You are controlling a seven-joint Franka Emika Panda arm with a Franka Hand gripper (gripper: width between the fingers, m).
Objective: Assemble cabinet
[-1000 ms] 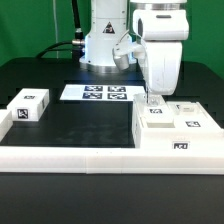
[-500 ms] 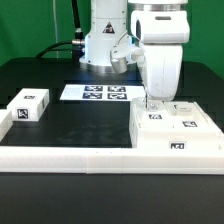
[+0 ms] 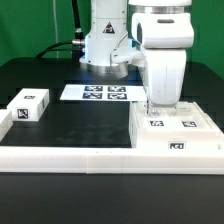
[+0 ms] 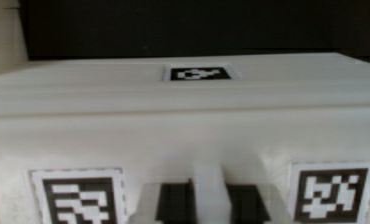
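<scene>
The held white panel lies on the cabinet box [image 3: 177,140], level with its top, in the exterior view, so it is time for my gripper to open now.
The cabinet [image 3: 176,136] is a large white box with tags, lying at the exterior view's right against the border rail. My gripper [image 3: 152,104] stands straight down on its far left top. In the wrist view the cabinet [image 4: 182,100] fills the picture, with tags on its top and near face. The gripper [image 4: 203,196] has its two dark fingers [image 4: 171,200] close together, with a thin white raised handle of the cabinet between them. A small white tagged block [image 3: 28,106] lies apart at the exterior view's left.
The marker board [image 3: 95,93] lies flat near the robot base. A long white L-shaped border rail [image 3: 80,156] runs along the front of the black mat. The robot base [image 3: 105,45] stands behind.
The gripper has moved slightly to the exterior view's front. The cabinet's left top tag has shifted nearer the camera and its top now looks flatter.
</scene>
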